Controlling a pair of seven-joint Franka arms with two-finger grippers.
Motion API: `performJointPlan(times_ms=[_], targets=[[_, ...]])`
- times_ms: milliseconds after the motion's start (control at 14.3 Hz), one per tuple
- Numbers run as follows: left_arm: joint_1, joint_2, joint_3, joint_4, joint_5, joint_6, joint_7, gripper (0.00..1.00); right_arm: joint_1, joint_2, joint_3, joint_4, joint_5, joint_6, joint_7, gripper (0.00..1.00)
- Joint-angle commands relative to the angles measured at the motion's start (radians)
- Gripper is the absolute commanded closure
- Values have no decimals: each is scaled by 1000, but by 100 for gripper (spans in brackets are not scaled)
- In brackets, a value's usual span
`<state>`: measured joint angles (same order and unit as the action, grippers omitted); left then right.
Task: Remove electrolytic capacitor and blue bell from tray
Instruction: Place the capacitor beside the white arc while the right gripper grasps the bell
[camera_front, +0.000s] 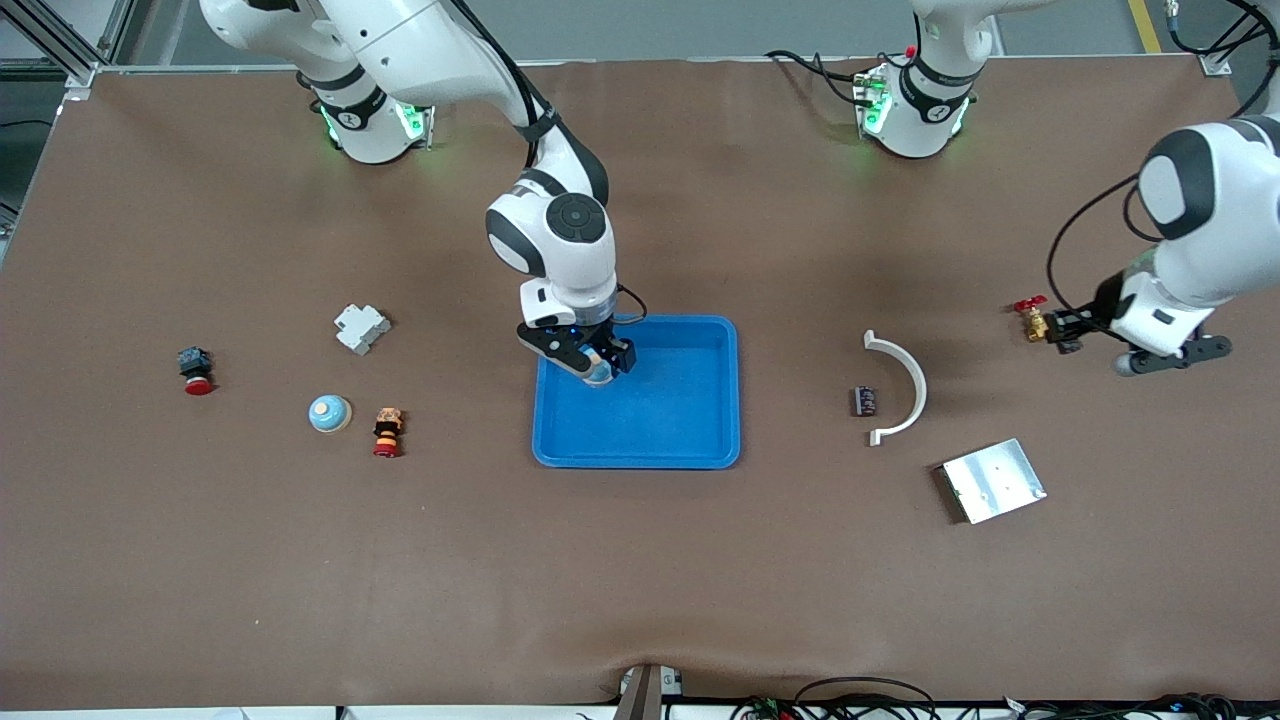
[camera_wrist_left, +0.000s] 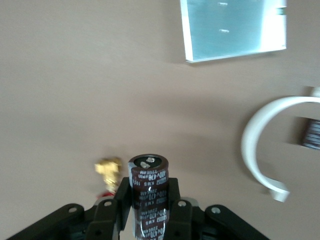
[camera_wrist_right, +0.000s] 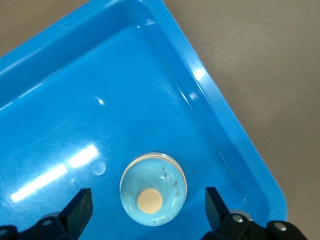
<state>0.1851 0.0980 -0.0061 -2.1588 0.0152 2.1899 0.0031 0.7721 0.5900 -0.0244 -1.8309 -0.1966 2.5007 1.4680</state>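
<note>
The fingers of the robot's right gripper stop above the light blue bell in the blue tray, so the right gripper should go lower first and then close on the bell.
The dark brown capacitor (camera_wrist_left: 149, 192) stands upright between the black fingers of my left gripper (camera_wrist_left: 148, 196), which is shut on it. That gripper (camera_front: 1066, 328) hangs above the table at the left arm's end, next to a brass valve (camera_front: 1031, 320). A light blue bell (camera_wrist_right: 153, 189) with a cream button rests on the floor of the blue tray (camera_wrist_right: 225, 125), near the corner toward the right arm's base. My right gripper (camera_wrist_right: 148, 207) is low over the bell, open, one finger on each side and clear of it. In the front view the right gripper (camera_front: 592, 366) largely covers this bell.
A second bell (camera_front: 329, 413), a stacked orange-red button (camera_front: 387, 431), a red push button (camera_front: 196, 370) and a white clip (camera_front: 361, 327) lie toward the right arm's end. A second capacitor (camera_front: 864, 401), a white arc (camera_front: 900, 385) and a metal plate (camera_front: 993, 480) lie past the tray (camera_front: 735, 400).
</note>
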Motion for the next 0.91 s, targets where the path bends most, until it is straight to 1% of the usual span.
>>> performJointPlan(times_ms=[0,70,140,350,420,839], targets=[[4,193,-18,135,95,34,20,100,-4,42,6,34,-29,3,29,0],[-12,239,-20,166,118,34,5,100,-2,50,6,39,-29,3,29,0],[-39,267,-20,187,115,34,0,100,-2,51,6,41,-29,3,29,0],[-82,296,-21,204,112,34,-44,100,1,57,6,44,-29,3,29,0],[-111,304,-20,212,108,34,-57,100,2,60,6,44,-29,3,29,0],[-162,359,-37,249,105,34,-179,100,3,80,6,58,-29,4,31,0]])
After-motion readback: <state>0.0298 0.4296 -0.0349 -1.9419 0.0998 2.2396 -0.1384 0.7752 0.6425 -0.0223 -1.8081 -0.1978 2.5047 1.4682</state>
